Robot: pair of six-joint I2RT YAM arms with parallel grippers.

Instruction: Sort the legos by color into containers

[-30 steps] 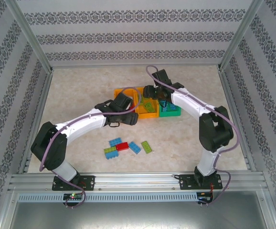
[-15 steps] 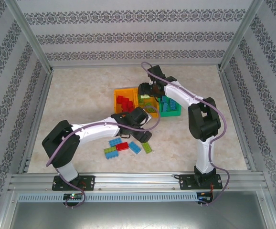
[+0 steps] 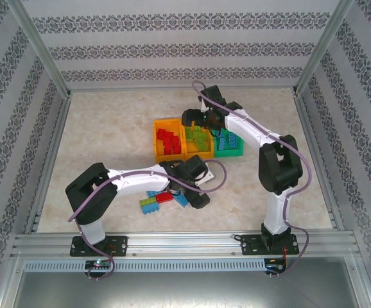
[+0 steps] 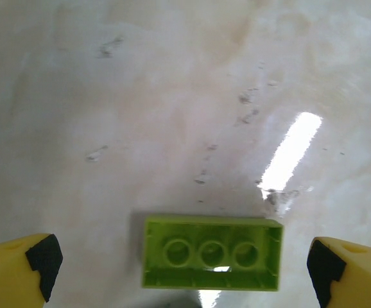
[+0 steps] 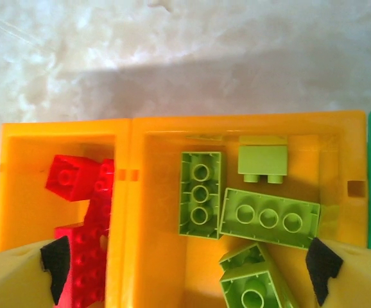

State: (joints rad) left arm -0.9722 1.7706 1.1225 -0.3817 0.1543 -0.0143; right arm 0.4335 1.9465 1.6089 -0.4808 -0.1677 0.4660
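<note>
I need to lower my left gripper before closing on the light green lego (image 4: 211,252); its fingers are above the lego's upturned rim in the left wrist view.
An upside-down light green lego (image 4: 211,252) lies on the table between the fingertips of my open left gripper (image 4: 183,266), untouched. From above, the left gripper (image 3: 197,194) hangs low over the loose legos: a red one (image 3: 165,197), a blue one (image 3: 180,200) and a green-and-blue pair (image 3: 149,206). My right gripper (image 5: 187,269), open and holding nothing, hovers over the middle orange container (image 5: 237,125), which holds several green legos (image 5: 269,218). The left orange container (image 5: 57,128) holds red legos (image 5: 76,176). The green container (image 3: 234,153) holds blue ones.
The three containers stand in a row at mid-table, with the right arm (image 3: 253,131) arching over them. Metal frame rails (image 3: 51,147) and patterned walls ring the table. Bare marble surface (image 4: 172,96) lies beyond the green brick.
The left arm has swung from the containers down to the loose legos near the front. Both grippers have opened wide. The right gripper has shifted left over the middle container.
</note>
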